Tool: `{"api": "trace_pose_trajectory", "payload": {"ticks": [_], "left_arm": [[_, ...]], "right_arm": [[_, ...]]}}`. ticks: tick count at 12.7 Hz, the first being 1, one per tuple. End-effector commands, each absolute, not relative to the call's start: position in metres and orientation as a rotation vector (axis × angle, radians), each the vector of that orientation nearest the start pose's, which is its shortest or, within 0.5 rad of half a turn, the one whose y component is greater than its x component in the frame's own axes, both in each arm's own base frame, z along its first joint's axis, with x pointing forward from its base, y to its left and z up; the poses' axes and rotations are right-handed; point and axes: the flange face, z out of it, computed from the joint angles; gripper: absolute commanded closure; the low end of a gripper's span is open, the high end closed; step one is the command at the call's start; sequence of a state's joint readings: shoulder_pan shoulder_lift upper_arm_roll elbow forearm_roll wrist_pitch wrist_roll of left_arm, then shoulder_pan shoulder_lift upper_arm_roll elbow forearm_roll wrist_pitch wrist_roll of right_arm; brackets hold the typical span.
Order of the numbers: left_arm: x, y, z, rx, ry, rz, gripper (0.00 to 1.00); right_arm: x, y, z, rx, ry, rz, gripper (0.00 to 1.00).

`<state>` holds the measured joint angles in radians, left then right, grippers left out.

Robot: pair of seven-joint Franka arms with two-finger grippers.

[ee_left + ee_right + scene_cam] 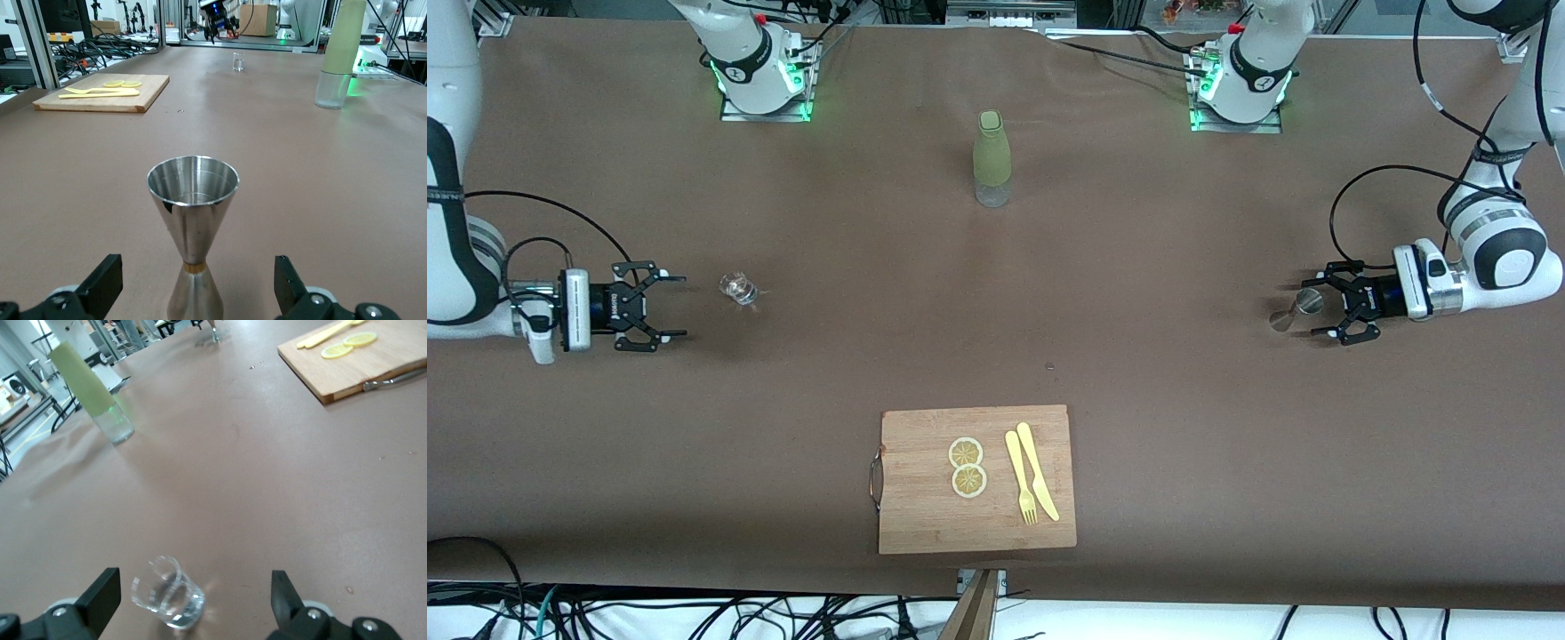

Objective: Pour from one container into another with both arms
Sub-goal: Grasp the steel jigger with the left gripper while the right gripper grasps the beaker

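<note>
I will next grab the steel jigger by its narrow middle (194,268) with my left gripper, which leaves the jigger's open rim (193,180) free to receive the pour.
A steel hourglass-shaped jigger (1292,312) (193,220) stands upright on the brown table at the left arm's end. My left gripper (1312,310) (198,285) is low over the table and open, one finger on either side of the jigger without touching it. At the right arm's end stands a small clear glass (738,288) (168,593). Higher than it, my right gripper (683,308) (193,600) is open, its fingertips a short way from the glass. Neither gripper holds anything.
A bottle with a pale green sleeve (992,160) (341,53) (93,390) stands mid-table, nearer the arm bases. A wooden cutting board (925,516) with two lemon slices (967,467), a yellow knife and a yellow fork (1021,476) lies at the edge nearest the front camera.
</note>
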<state>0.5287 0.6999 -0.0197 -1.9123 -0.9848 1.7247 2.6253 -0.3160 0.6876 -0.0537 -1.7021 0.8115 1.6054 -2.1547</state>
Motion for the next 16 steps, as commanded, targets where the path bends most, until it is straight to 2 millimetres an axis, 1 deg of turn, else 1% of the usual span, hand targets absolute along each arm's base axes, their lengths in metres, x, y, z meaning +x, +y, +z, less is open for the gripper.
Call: {"api": "trace_pose_trajectory", "payload": {"ticks": [1,2,4,5,6,7,9,10,11,12,14,15,16], "left_arm": [[0.514,0.175,0.103,1.544,-1.438,1.077,0.00],[0.515,0.170,0.102,1.533,-1.444,1.103,0.01],[0.517,0.162,0.101,1.521,-1.446,1.110,0.05],[0.517,0.161,0.100,1.519,-1.446,1.109,0.10],[0.516,0.159,0.098,1.517,-1.444,1.108,0.15],[0.516,0.159,0.097,1.516,-1.444,1.107,0.21],[0.517,0.156,0.097,1.514,-1.446,1.103,0.44],[0.517,0.157,0.097,1.515,-1.445,1.105,0.53],[0.517,0.157,0.097,1.515,-1.445,1.105,0.60],[0.517,0.157,0.097,1.515,-1.445,1.105,0.70],[0.517,0.157,0.097,1.515,-1.445,1.105,0.96],[0.517,0.157,0.097,1.515,-1.446,1.103,1.00],[0.517,0.156,0.097,1.515,-1.443,1.104,1.00]], "right_arm": [[0.578,-0.142,0.158,-1.551,-1.476,-0.668,0.00],[0.572,-0.140,0.152,-1.508,-1.513,-0.695,0.00],[0.548,-0.140,0.130,-1.431,-1.566,-0.755,0.00],[0.535,-0.144,0.118,-1.425,-1.580,-0.791,0.00],[0.524,-0.141,0.109,-1.413,-1.569,-0.842,0.00],[0.516,-0.142,0.101,-1.411,-1.563,-0.869,0.00],[0.509,-0.139,0.090,-1.398,-1.559,-0.867,0.00],[0.507,-0.137,0.085,-1.396,-1.554,-0.863,0.00],[0.506,-0.133,0.080,-1.391,-1.548,-0.855,0.00],[0.507,-0.127,0.079,-1.381,-1.551,-0.847,0.00],[0.507,-0.120,0.076,-1.377,-1.542,-0.850,0.01],[0.507,-0.116,0.073,-1.372,-1.541,-0.844,0.01],[0.505,-0.114,0.068,-1.373,-1.530,-0.836,0.01]]}}
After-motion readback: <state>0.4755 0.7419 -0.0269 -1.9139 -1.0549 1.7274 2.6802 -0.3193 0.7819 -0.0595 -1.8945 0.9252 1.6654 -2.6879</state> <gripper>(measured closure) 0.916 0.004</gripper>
